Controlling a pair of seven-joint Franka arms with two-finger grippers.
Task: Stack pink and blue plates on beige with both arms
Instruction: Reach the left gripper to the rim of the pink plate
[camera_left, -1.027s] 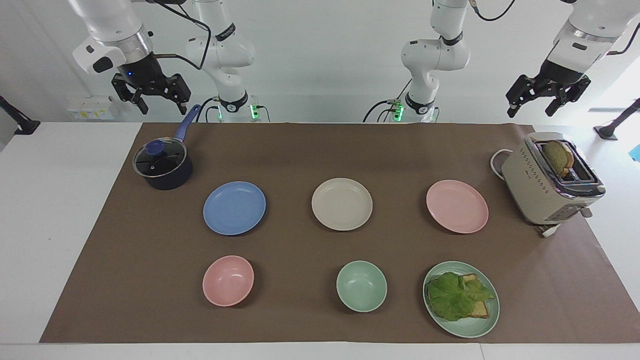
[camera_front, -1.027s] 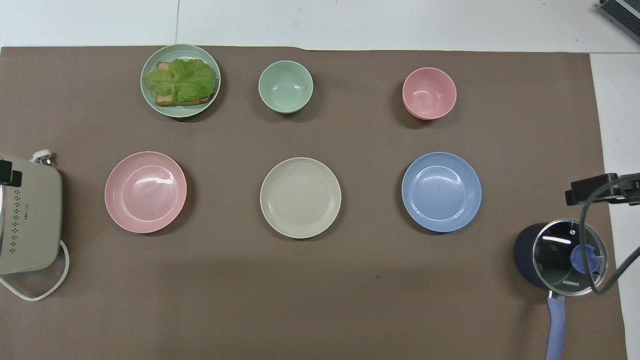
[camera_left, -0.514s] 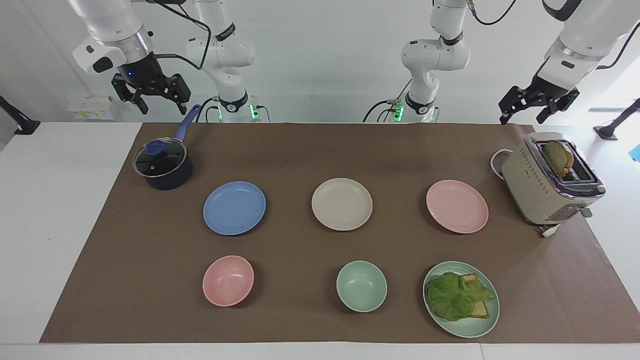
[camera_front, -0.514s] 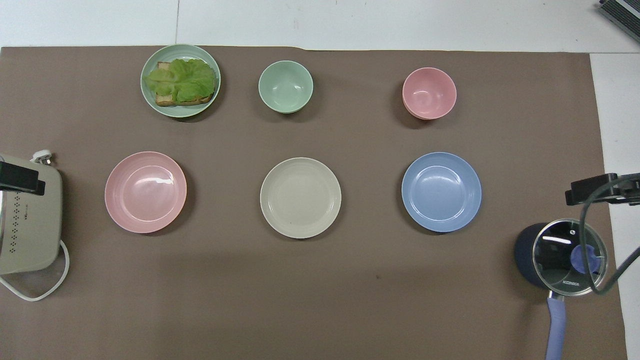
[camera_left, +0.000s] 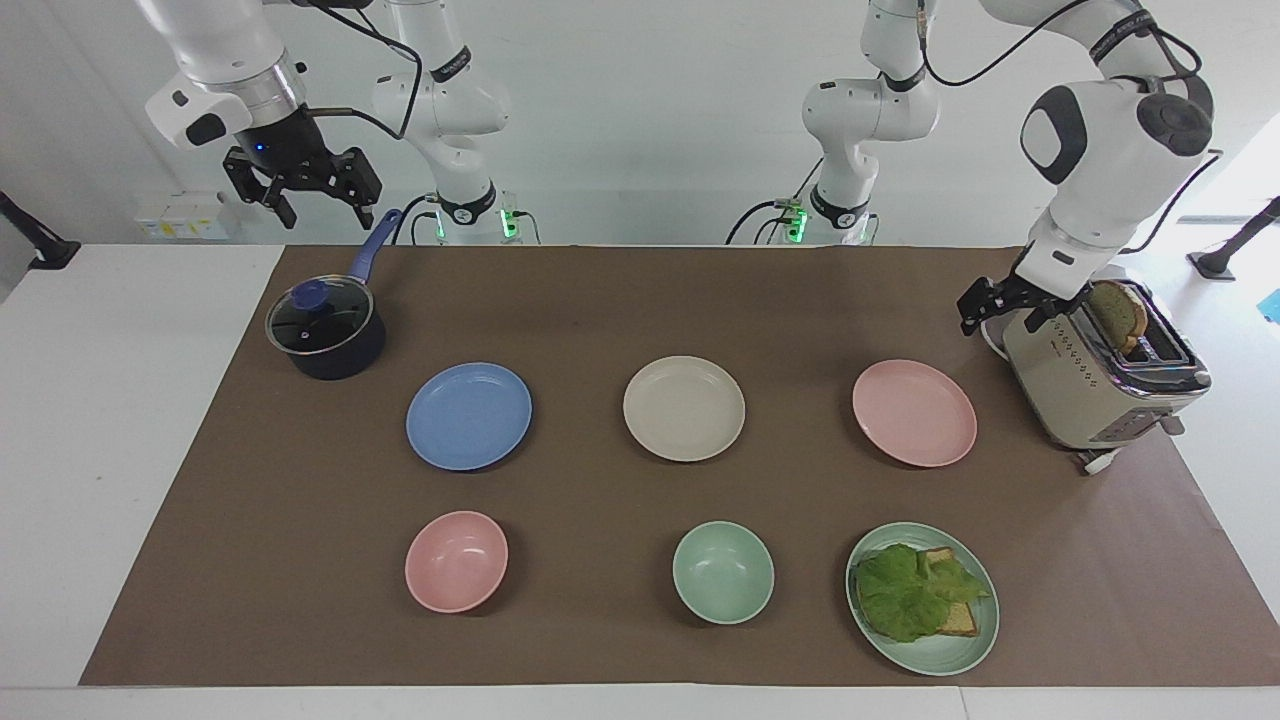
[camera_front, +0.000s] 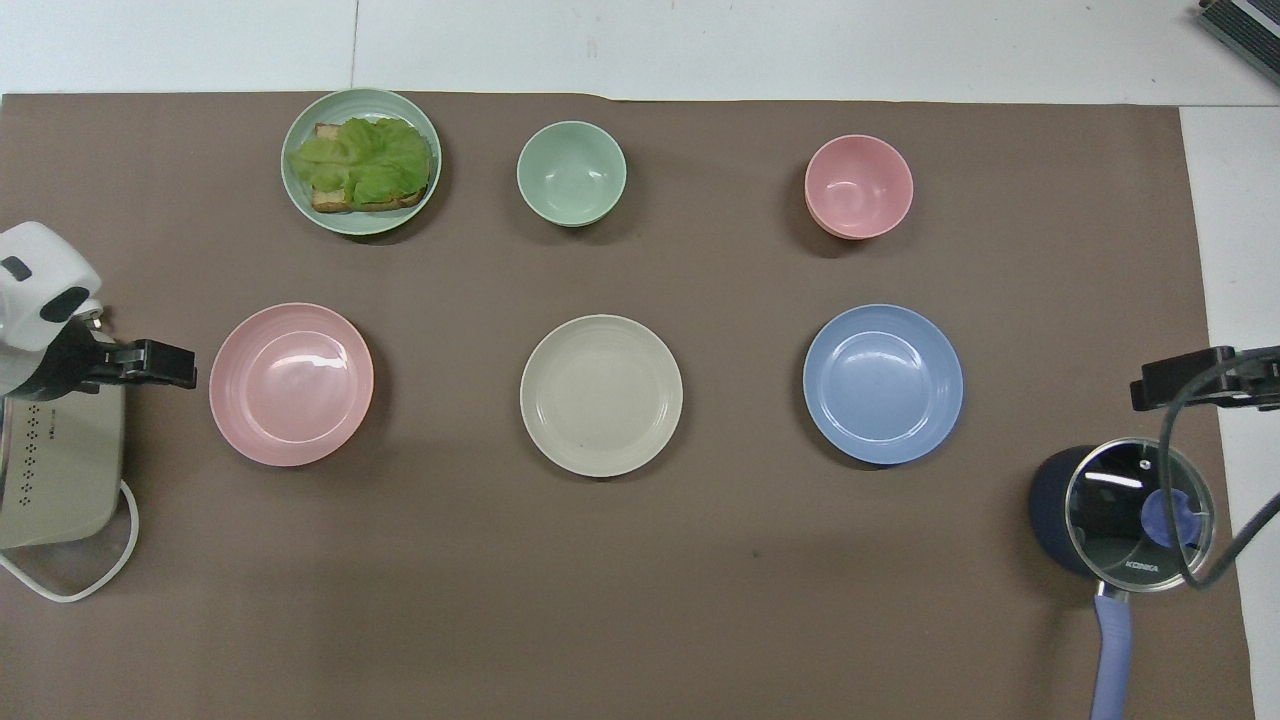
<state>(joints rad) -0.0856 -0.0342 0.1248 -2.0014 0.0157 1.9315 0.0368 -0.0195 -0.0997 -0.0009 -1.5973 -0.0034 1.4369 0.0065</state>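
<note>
I will next grab the pink plate by its rim (camera_front: 218, 382) with my left gripper, to start the stack on the beige plate (camera_front: 601, 395).
Three equal plates lie in a row on the brown mat: the blue plate (camera_left: 469, 415) (camera_front: 883, 383) toward the right arm's end, the beige plate (camera_left: 684, 408) (camera_front: 601, 395) in the middle, and the pink plate (camera_left: 914, 412) (camera_front: 291, 384) toward the left arm's end. All three are bare and apart. My left gripper (camera_left: 990, 312) (camera_front: 165, 363) hangs low and open beside the toaster, over the mat just off the pink plate's rim, touching nothing. High near the saucepan, my right gripper (camera_left: 305, 190) (camera_front: 1190, 378) waits open and empty.
A beige toaster (camera_left: 1100, 365) with a bread slice stands at the left arm's end, a lidded dark saucepan (camera_left: 325, 330) at the right arm's end. Farther from the robots sit a pink bowl (camera_left: 456, 561), a green bowl (camera_left: 723, 572) and a green plate (camera_left: 960, 650) of lettuce toast.
My left arm has swung down from high above the toaster, bringing its gripper low beside the toaster and close to the pink plate. The right arm has barely moved.
</note>
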